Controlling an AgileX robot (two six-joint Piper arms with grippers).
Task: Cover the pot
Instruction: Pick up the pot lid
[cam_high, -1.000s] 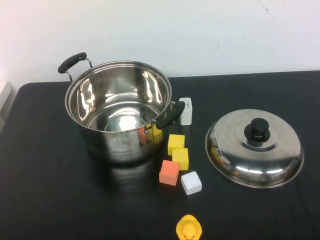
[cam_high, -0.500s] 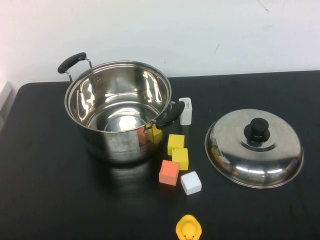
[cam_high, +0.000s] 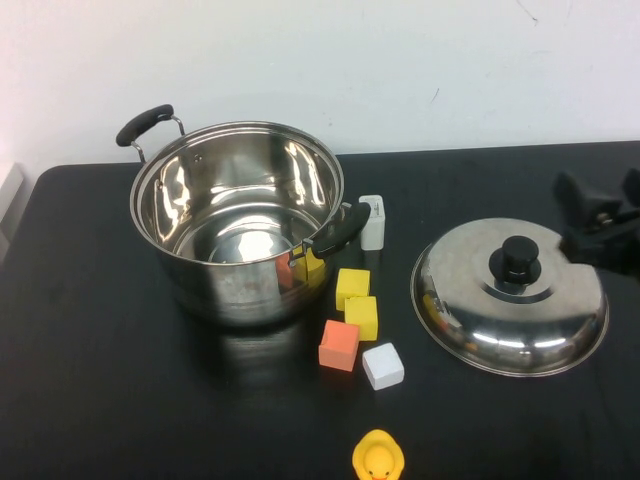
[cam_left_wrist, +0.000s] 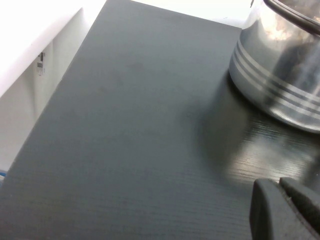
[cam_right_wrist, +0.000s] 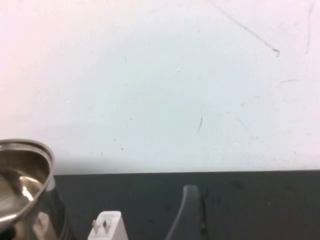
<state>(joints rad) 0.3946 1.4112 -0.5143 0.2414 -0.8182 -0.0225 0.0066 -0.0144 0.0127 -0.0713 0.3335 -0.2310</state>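
Note:
I should next grab the lid by its narrow black knob (cam_high: 519, 258) with my right gripper, because the lid's steel dome is wide and slopes away on every side.
The pot (cam_high: 237, 215) is a large shiny steel stockpot with two black handles, standing open and empty at the table's left-centre. Its wall also shows in the left wrist view (cam_left_wrist: 280, 75) and its rim in the right wrist view (cam_right_wrist: 25, 170). The domed steel lid (cam_high: 508, 296) with a black knob (cam_high: 516, 261) lies on the table to the right. My right gripper (cam_high: 603, 190) comes in from the right edge, just behind and right of the lid, open and empty. One of its fingers (cam_right_wrist: 187, 210) shows in the right wrist view. My left gripper (cam_left_wrist: 278, 183) is shut and empty, low over the table in front of the pot, and out of the high view.
Two yellow blocks (cam_high: 352, 284), an orange block (cam_high: 339, 344) and a white block (cam_high: 382, 365) lie between pot and lid. A white plug adapter (cam_high: 371, 221) stands by the pot's near handle. A yellow rubber duck (cam_high: 378, 457) sits at the front edge. A white wall stands behind.
My right gripper has come into the high view at the right edge, beside the lid. The pot, lid and blocks have not moved.

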